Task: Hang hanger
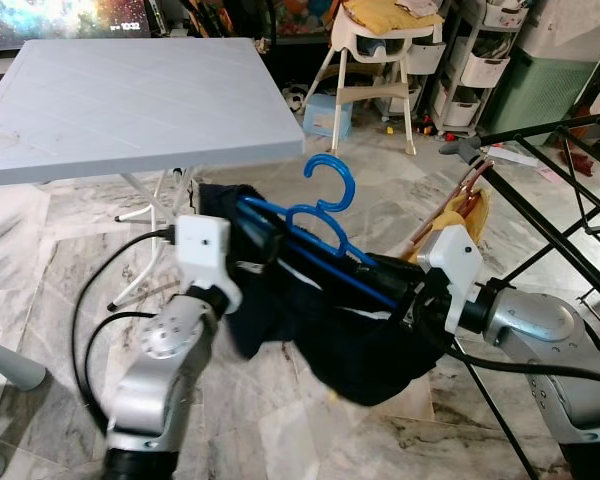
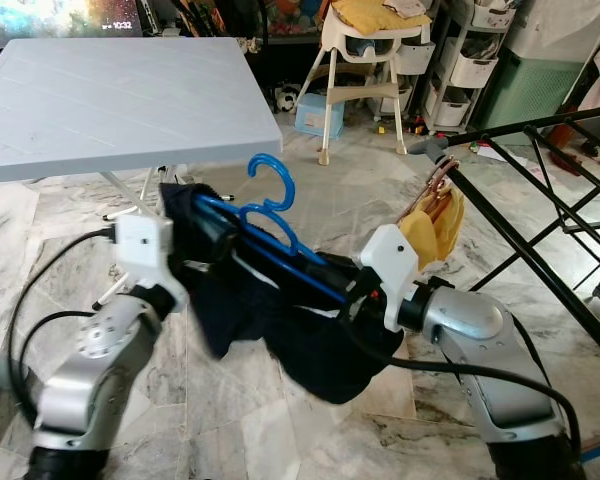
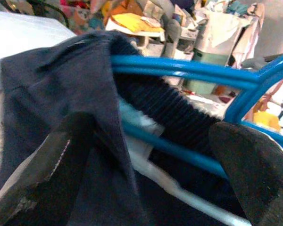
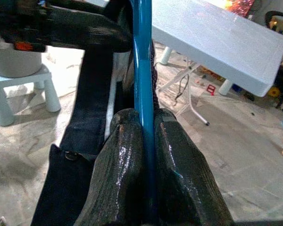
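My left gripper grabs the garment's waistband edge (image 1: pixel 242 215) next. That edge stands up over the hanger's blue bar while the rest of the garment hangs slack (image 1: pixel 350 350).
A blue plastic hanger (image 1: pixel 330 190) with a dark navy garment (image 1: pixel 350 345) draped over it hangs in the air between my two arms, hook pointing up. My right gripper (image 4: pixel 148 136) is shut on the hanger's blue bar, its two black fingers pressed against either side. My left gripper (image 3: pixel 151 127) is at the hanger's other end with its fingers spread wide; the garment's edge lies over one finger, and the blue bars run between them. To the right stands a black drying rack (image 1: pixel 555 235).
A light grey folding table (image 1: pixel 130 90) stands close on the left. A yellow cloth (image 1: pixel 472 212) on a wooden hanger hangs from the rack's far left corner. A white high chair (image 1: pixel 375 55) and storage shelves are behind. Black cables loop beside my left arm.
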Controlling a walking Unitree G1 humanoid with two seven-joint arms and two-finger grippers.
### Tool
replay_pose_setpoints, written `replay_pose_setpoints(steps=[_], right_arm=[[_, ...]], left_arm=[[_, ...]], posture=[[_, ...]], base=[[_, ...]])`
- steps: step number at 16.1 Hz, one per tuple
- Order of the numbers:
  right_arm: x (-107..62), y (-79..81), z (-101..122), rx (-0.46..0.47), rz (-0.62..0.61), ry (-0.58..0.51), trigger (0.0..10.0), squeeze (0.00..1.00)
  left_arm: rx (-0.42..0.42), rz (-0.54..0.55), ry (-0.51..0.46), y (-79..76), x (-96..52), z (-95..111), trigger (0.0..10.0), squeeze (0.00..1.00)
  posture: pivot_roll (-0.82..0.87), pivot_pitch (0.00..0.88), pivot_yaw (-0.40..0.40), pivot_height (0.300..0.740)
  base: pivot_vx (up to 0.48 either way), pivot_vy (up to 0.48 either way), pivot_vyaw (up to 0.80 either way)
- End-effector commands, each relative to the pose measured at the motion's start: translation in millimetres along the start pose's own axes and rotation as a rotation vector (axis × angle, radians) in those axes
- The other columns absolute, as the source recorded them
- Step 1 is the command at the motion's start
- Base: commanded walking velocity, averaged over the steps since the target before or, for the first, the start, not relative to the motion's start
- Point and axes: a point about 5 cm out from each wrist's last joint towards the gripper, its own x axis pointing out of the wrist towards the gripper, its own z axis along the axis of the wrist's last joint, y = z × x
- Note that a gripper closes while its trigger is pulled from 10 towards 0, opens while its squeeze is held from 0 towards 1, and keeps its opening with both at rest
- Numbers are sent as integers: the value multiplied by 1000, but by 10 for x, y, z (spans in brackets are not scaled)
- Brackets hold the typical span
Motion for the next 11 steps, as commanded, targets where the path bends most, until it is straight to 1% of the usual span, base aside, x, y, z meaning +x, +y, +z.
replay_pose_setpoints(steps=[1,3,4,5,6,11], right_arm=[[-5,38,105,-27,28,-36,10000,0],[-8,51,132,-21,36,-46,10000,0],[-10,57,135,-21,37,-46,10000,0],[-12,61,135,-20,38,-45,10000,0],[-14,65,121,-20,38,-40,10000,0],[-12,79,120,-11,41,-39,10000,0]], left_arm=[[4,-4,-3,-25,32,5,10000,0],[25,50,15,48,47,-37,10000,0],[20,73,20,83,49,-51,9765,0],[3,85,18,105,55,-56,4118,0],[5,93,12,127,64,-46,0,0],[3,120,11,181,84,-44,0,0]], posture=[[-48,82,-61,740],[-53,82,-60,740],[-52,84,-59,740],[-52,84,-61,740],[-52,84,-61,740],[-52,87,-59,740]], base=[[0,0,0],[0,0,0],[0,0,0],[0,0,0],[0,0,0],[0,0,0]])
